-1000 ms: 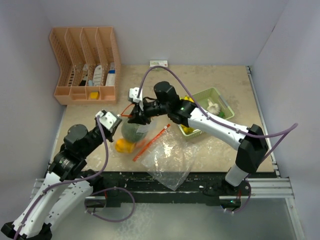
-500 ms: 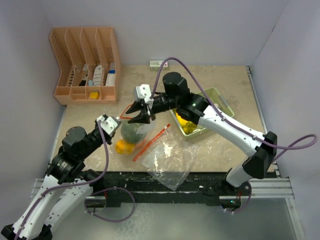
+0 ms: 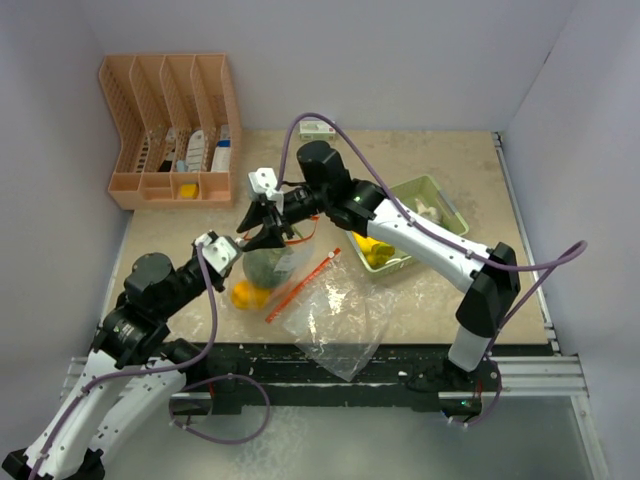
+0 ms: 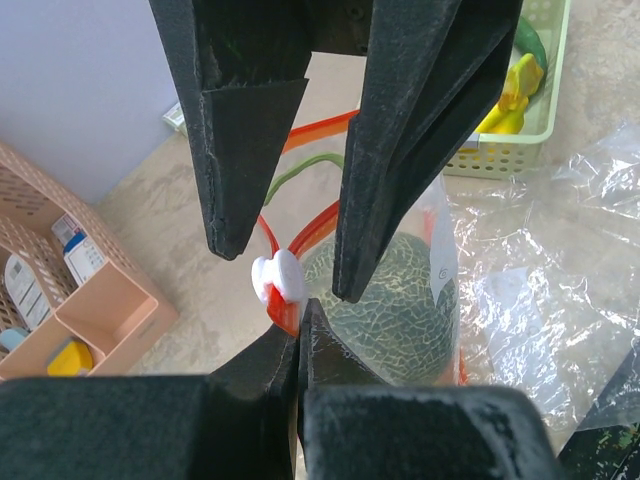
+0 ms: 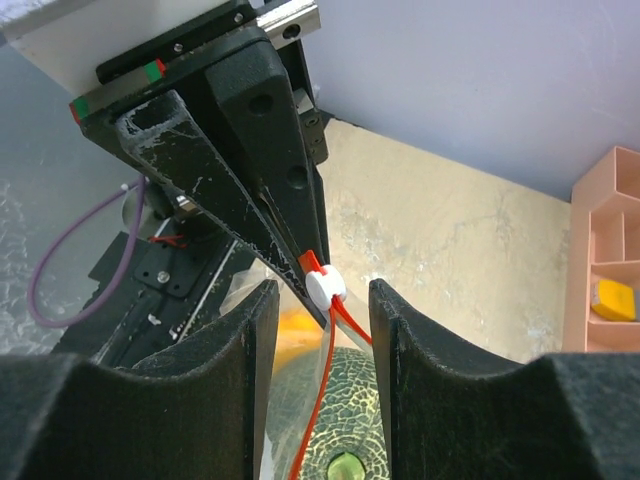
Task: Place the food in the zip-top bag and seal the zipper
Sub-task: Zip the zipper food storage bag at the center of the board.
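My right gripper grabs the white slider [image 3: 241, 241] [image 5: 325, 285] by both sides next, since drawing the slider along the red zipper would then seal the bag.
A clear zip-top bag [image 3: 275, 262] with a red zipper holds a netted green melon [image 3: 265, 264] and an orange piece [image 3: 246, 293]. My left gripper [image 3: 230, 250] is shut on the red zipper end [image 4: 285, 314], just below the white slider [image 4: 277, 277]. My right gripper [image 3: 262, 215] is open, its fingers [image 4: 385, 180] on either side of the slider [image 5: 325, 285] without touching it. The melon [image 5: 350, 425] lies below. More food stays in the pale green tray [image 3: 445, 212]: yellow pieces [image 3: 375, 250] and a white bulb [image 3: 430, 210].
A second empty clear bag [image 3: 340, 320] lies crumpled at the table's near edge. A pink slotted organizer [image 3: 170, 130] stands at the back left. A small white label [image 3: 318, 127] lies at the back wall.
My right gripper has opened and shifted left along the zipper to the slider at the left gripper's end. My left gripper has kept its hold.
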{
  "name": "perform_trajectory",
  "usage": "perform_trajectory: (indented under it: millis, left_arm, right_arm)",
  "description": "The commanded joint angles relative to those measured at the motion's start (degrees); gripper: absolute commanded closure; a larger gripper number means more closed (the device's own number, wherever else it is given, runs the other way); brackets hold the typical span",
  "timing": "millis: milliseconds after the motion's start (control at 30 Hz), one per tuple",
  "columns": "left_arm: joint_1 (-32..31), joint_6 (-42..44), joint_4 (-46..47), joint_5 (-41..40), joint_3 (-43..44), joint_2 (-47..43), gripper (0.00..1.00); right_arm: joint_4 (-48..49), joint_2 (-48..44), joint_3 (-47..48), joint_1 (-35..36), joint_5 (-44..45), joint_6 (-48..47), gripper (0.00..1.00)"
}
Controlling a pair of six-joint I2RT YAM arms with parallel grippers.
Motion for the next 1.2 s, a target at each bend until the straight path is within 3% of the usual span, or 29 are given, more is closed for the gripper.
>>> perform_trajectory:
  millis: [0,533,700,867,1167]
  left_arm:
    - [0.1,1.0,1.4,1.2,2.5,-0.3,1.00]
    - [0.2,1.0,0.8,0.5,2.3,-1.2,1.00]
    - [0.1,0.9,0.5,0.1,2.3,-1.7,1.00]
    - [0.1,0.8,0.2,-0.1,2.2,-1.9,1.00]
    - [0.1,0.7,0.8,-2.5,3.2,-2.2,1.00]
  right_arm:
    - [1.5,-1.0,2.6,0.0,-2.8,0.9,0.55]
    - [-2.6,3.2,7.1,0.0,-5.1,-0.1,0.61]
    - [-3.5,3.6,7.4,0.0,-5.0,-0.2,0.83]
    - [-3.4,4.2,8.2,-0.1,-5.0,0.9,0.98]
    - [-1.6,3.7,4.8,-2.2,-2.3,3.2,1.00]
